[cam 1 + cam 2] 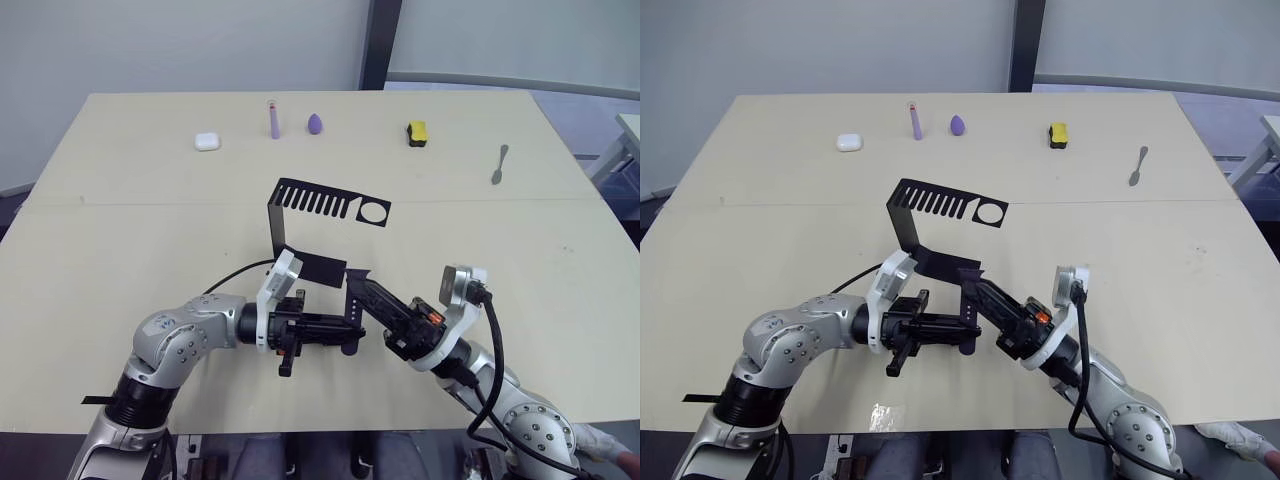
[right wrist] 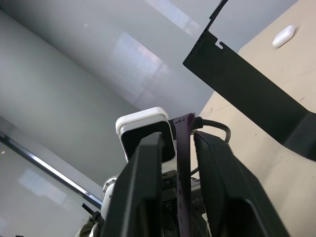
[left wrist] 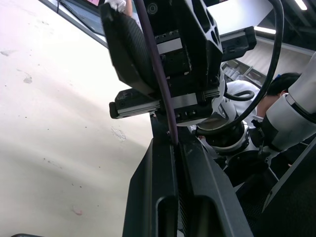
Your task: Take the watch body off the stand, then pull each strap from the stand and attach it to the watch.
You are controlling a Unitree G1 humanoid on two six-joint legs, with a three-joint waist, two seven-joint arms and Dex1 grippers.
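I need to reach the strap with my right gripper and grab its holed band [image 2: 183, 197]. Then the strap's connector end [image 2: 184, 118] stays free to slide into the watch.
The black stand [image 1: 320, 203] sits mid-table with its comb-slotted top plate empty. In front of it a dark purple strap [image 1: 350, 305] hangs upright between my two grippers. My left gripper [image 1: 352, 335] is shut on the strap's lower end, and the band runs edge-on out of its fingertips [image 3: 160, 74]. My right gripper [image 1: 355, 278] reaches in from the right at the strap's upper end. Its fingers lie either side of the strap [image 2: 183, 163] with gaps showing, and it is closing. I cannot make out the watch body or a second strap.
Along the table's far edge lie a white earbud case [image 1: 207, 141], a purple tube [image 1: 274, 120], a purple egg shape [image 1: 316, 123], a yellow-and-black block [image 1: 417, 132] and a spoon [image 1: 499, 163]. The stand's base [image 2: 247, 89] lies close behind the grippers.
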